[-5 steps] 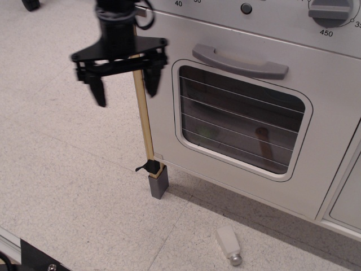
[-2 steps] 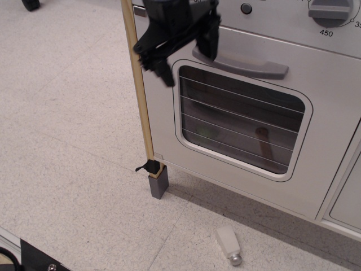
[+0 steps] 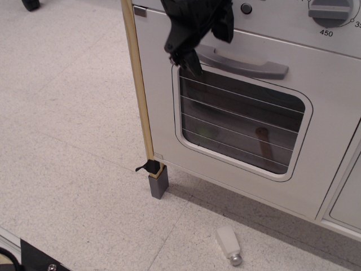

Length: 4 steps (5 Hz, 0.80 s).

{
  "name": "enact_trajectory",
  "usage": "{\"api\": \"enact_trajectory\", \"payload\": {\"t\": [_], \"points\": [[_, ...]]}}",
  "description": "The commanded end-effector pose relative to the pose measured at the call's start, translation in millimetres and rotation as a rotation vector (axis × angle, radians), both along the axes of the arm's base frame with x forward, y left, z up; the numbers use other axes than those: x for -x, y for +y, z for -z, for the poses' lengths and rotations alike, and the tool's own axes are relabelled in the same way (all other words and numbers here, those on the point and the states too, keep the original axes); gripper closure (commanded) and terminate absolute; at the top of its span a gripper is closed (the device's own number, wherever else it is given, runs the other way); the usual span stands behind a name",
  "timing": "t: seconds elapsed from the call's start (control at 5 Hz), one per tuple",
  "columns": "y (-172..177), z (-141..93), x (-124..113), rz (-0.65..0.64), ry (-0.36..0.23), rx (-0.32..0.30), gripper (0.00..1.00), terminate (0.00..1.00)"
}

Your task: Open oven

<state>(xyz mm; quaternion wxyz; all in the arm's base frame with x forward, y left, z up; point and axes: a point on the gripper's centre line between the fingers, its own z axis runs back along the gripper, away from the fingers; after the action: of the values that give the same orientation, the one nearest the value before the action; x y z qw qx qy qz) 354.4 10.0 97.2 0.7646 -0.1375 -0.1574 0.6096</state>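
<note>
My gripper grabs its grey bar handle [image 3: 248, 62] next, to swing the oven door open.
The white toy oven [image 3: 169, 124] fills the right of the view. Its door has a rounded dark window with wire lines [image 3: 242, 121] and a grey bar handle [image 3: 248, 62] above it. The door is shut. A grey panel above carries a dial [image 3: 330, 11] and a dark button [image 3: 246, 8]. My black gripper [image 3: 207, 46] is open at the left end of the handle. One finger [image 3: 192, 62] hangs just below the handle's left end and the other [image 3: 223, 28] is above the bar. I cannot tell whether they touch the handle.
A thin wooden post [image 3: 138, 90] with a grey foot [image 3: 158, 184] stands at the oven's left corner. A small white and grey piece [image 3: 228, 244] lies on the speckled floor in front. A white panelled cabinet door [image 3: 347, 197] adjoins at the right.
My gripper has moved right from left of the wooden post to the oven front, and has risen a little to the left end of the door handle. The door has not moved.
</note>
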Motion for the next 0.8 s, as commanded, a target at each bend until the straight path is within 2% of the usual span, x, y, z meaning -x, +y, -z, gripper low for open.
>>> {"api": "enact_trajectory", "payload": {"t": [0.0,0.2,0.4,0.6], "points": [[0,1,-16,-0.029,-0.037,0.072,0.0,0.0],[-1,12,-20,-0.067,-0.062,0.105,0.0,0.0],[-4,16,-17,-0.079,-0.053,0.141,0.0,0.0],[-4,18,-8,-0.078,-0.043,0.121,0.0,0.0]]}}
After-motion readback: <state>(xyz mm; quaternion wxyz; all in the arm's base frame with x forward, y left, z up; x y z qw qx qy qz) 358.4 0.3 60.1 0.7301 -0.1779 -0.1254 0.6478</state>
